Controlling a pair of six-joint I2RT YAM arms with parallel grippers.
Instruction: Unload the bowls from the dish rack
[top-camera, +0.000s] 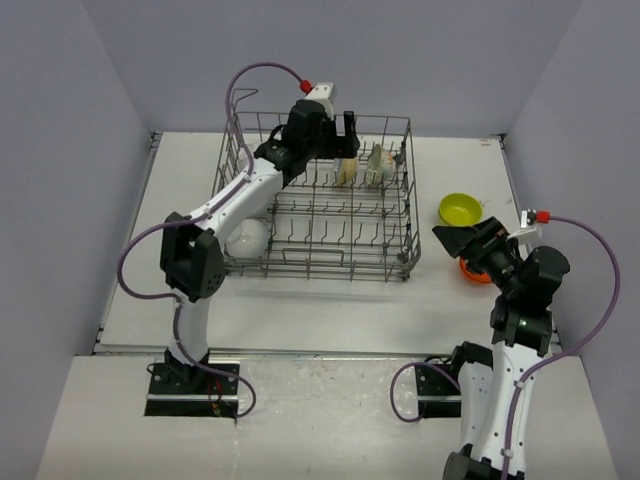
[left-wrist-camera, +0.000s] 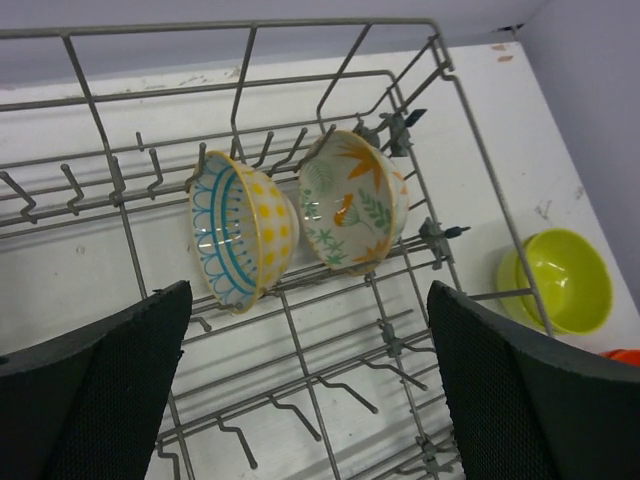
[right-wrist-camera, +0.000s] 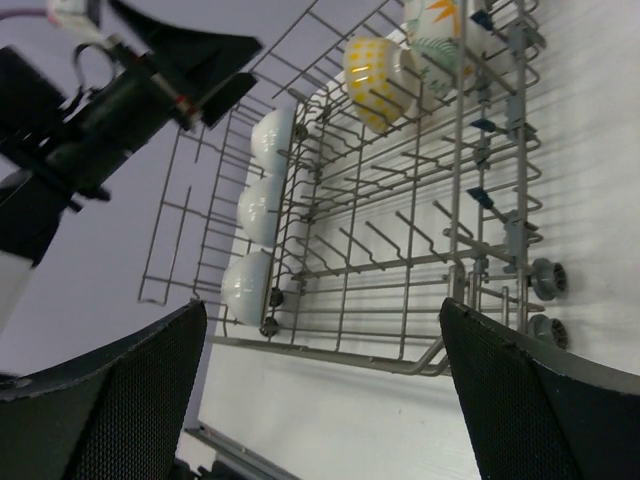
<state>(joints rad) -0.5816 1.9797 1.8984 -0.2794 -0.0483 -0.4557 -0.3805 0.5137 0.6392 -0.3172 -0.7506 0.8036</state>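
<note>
My left gripper should grab the blue-and-yellow cream bowl next by its exposed yellow rim (top-camera: 344, 172) (left-wrist-camera: 258, 226), so the bowl's opposite rim stays free for my right gripper to grab.
The grey wire dish rack (top-camera: 411, 205) stands mid-table. Two patterned cream bowls (top-camera: 347, 170) (top-camera: 378, 164) stand on edge in its far right rows; in the left wrist view they are the blue-and-yellow one (left-wrist-camera: 240, 232) and the floral one (left-wrist-camera: 355, 200). Three white bowls (right-wrist-camera: 272, 137) (right-wrist-camera: 260, 208) (right-wrist-camera: 247, 285) stand on edge along the rack's left side. My left gripper (top-camera: 345, 132) hangs open and empty above the patterned bowls (left-wrist-camera: 310, 400). My right gripper (top-camera: 455, 238) is open and empty, right of the rack (right-wrist-camera: 320, 400).
A yellow-green bowl (top-camera: 459, 209) sits on the table right of the rack and also shows in the left wrist view (left-wrist-camera: 560, 280). An orange bowl (top-camera: 472, 271) lies partly hidden under my right arm. Upright tines fill the rack floor (left-wrist-camera: 300, 330). Walls close in on three sides.
</note>
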